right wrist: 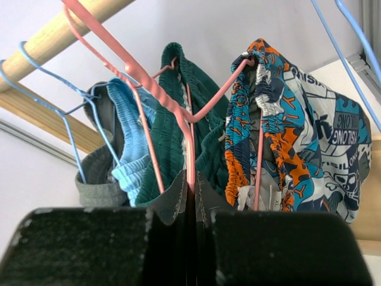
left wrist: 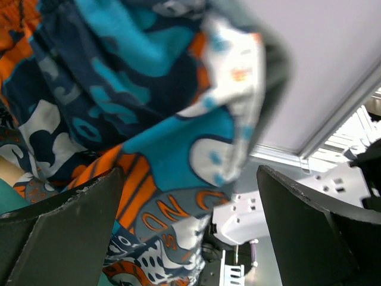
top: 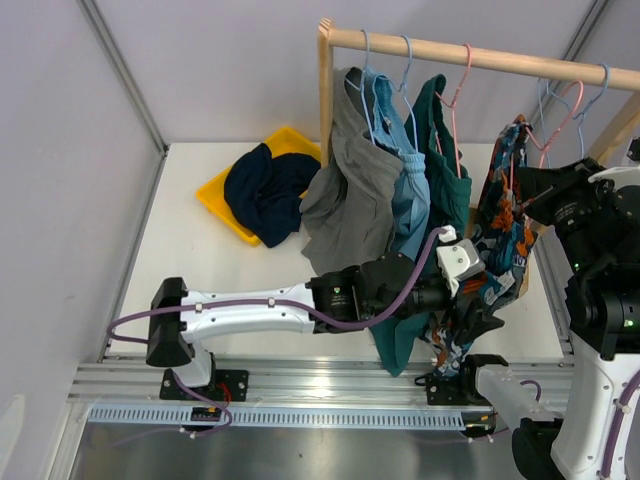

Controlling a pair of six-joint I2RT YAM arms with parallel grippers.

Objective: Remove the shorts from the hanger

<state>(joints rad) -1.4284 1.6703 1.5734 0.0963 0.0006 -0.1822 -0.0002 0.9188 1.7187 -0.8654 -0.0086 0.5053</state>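
Observation:
My left gripper grabs the cartoon-print shorts [top: 505, 230] by their lower hem next, so the waist of the shorts stays free to slip off the pink hanger.
The cartoon-print shorts [top: 505, 230] hang on a pink hanger [top: 560, 110] at the right of the wooden rail [top: 480, 52]. My right gripper [top: 522, 195] is shut on that hanger's wire [right wrist: 190, 146], just below its top; the right wrist view shows it [right wrist: 195, 185] beside the print shorts [right wrist: 297, 137]. My left gripper [top: 478, 312] is open at the lower hem of the print shorts [left wrist: 149, 119], with fabric hanging between the wide-spread fingers [left wrist: 187, 179]. Grey [top: 345, 190], light blue [top: 410, 190] and teal-green shorts [top: 445, 170] hang to the left. Navy shorts [top: 265, 190] lie off the rail.
The navy shorts rest in a yellow tray [top: 215, 195] at the back left of the table. One empty blue hanger hangs at the rail's right end. Walls close in on the left and behind.

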